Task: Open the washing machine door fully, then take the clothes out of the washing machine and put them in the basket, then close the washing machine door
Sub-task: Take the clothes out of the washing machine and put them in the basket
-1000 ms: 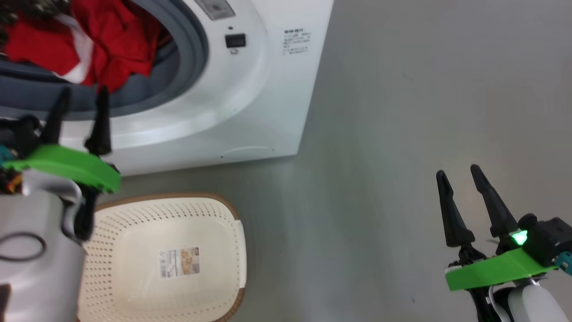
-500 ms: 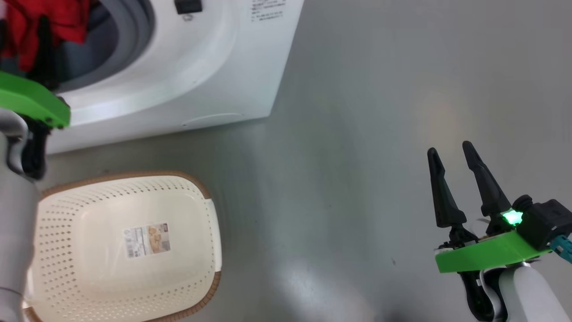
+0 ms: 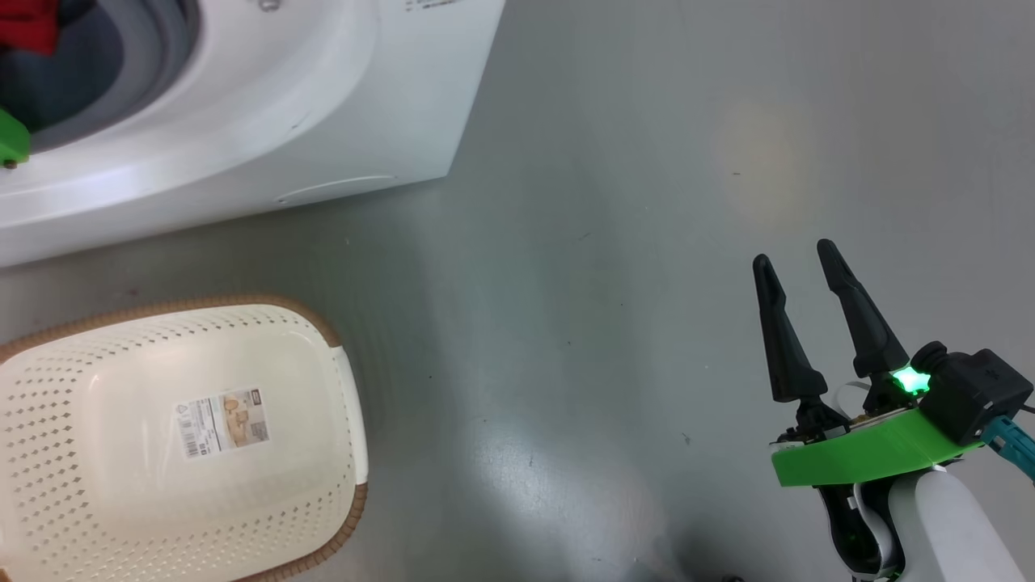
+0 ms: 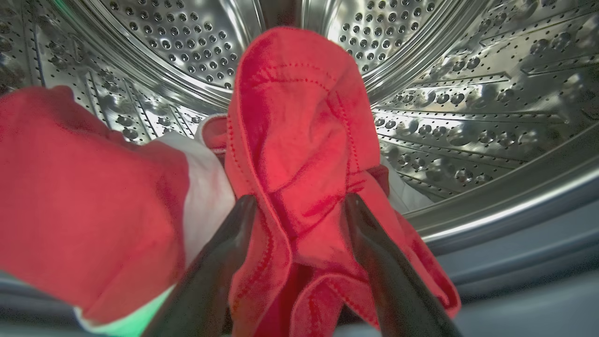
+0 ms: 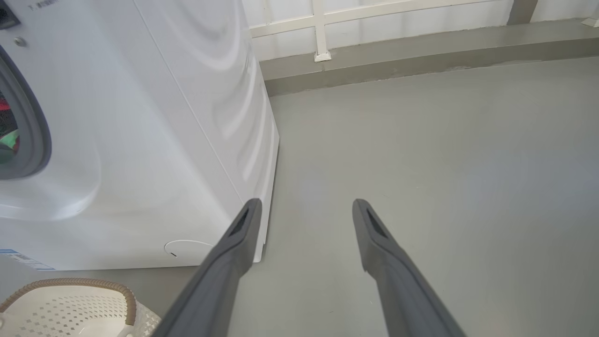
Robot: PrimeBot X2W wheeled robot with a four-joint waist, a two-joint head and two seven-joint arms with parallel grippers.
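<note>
A red fold stands up while the rest lies slack [image 4: 95, 208] in the drum. Next, my left gripper grabs the clothes by that raised fold [image 4: 303, 216].
The washing machine [image 3: 267, 105] stands at the upper left, its opening uncovered; the washing machine door is out of view. Red clothes [image 4: 299, 131] lie in the steel drum [image 4: 468, 93], one piece with a white stripe [image 4: 206, 187]. My left gripper [image 4: 299, 206] is inside the drum, open, with a raised red fold between its fingers. A corner of red [image 3: 28, 24] shows in the head view above my left arm's green wrist plate [image 3: 10, 141]. The cream basket [image 3: 162, 436] sits on the floor before the machine, nothing in it but its label. My right gripper [image 3: 796, 259] hovers open over the floor.
Grey floor [image 3: 606, 242] spreads to the right of the machine and basket. In the right wrist view a low ledge and white railing [image 5: 323, 32] run along the far wall behind the machine [image 5: 140, 140]; the basket's brown rim [image 5: 70, 283] shows at lower left.
The head camera has swung right, sliding machine and basket leftward. My left gripper has gone forward into the drum, leaving only its green plate in the head view. The right gripper stays open.
</note>
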